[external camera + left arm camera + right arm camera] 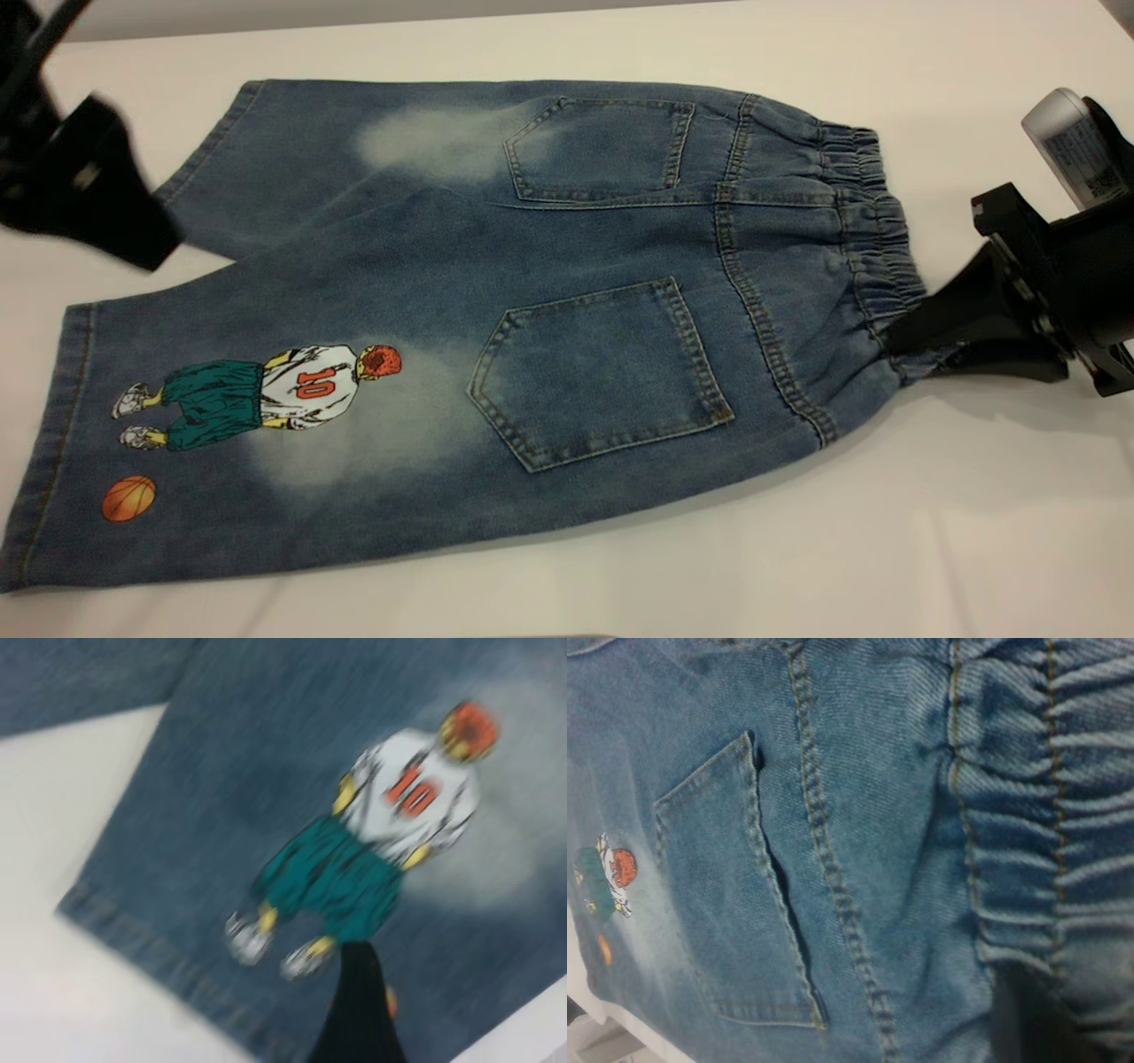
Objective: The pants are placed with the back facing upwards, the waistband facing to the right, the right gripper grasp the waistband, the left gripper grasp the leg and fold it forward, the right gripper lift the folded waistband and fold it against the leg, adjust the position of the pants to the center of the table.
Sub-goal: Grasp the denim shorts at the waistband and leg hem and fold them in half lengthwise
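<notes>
My left gripper grabs the printed leg by its hem corner [48, 548] beside the orange ball next, to fold it over the other leg [287, 154].
The pants [443, 292] lie flat on the white table [886, 549], back pockets up, legs pointing left. The ruffled waistband [873, 239] faces right. My right gripper [897, 347] is clamped on the waistband's near corner, and the denim bunches to a point there. In the right wrist view the gathered waistband [1063, 815] fills the right side of the frame, with one dark finger [1028, 1019] against it. My left gripper [146, 244] hovers, blurred, over the near leg's hem end at the left. One of its black fingers [359, 1010] shows just past the basketball-player print [390, 833].
The near leg carries the "10" player print [266, 390] and an orange ball [129, 498] close to its hem. Bare white tabletop surrounds the shorts, widest along the front and at the right. The near leg's hem almost reaches the left edge of the exterior view.
</notes>
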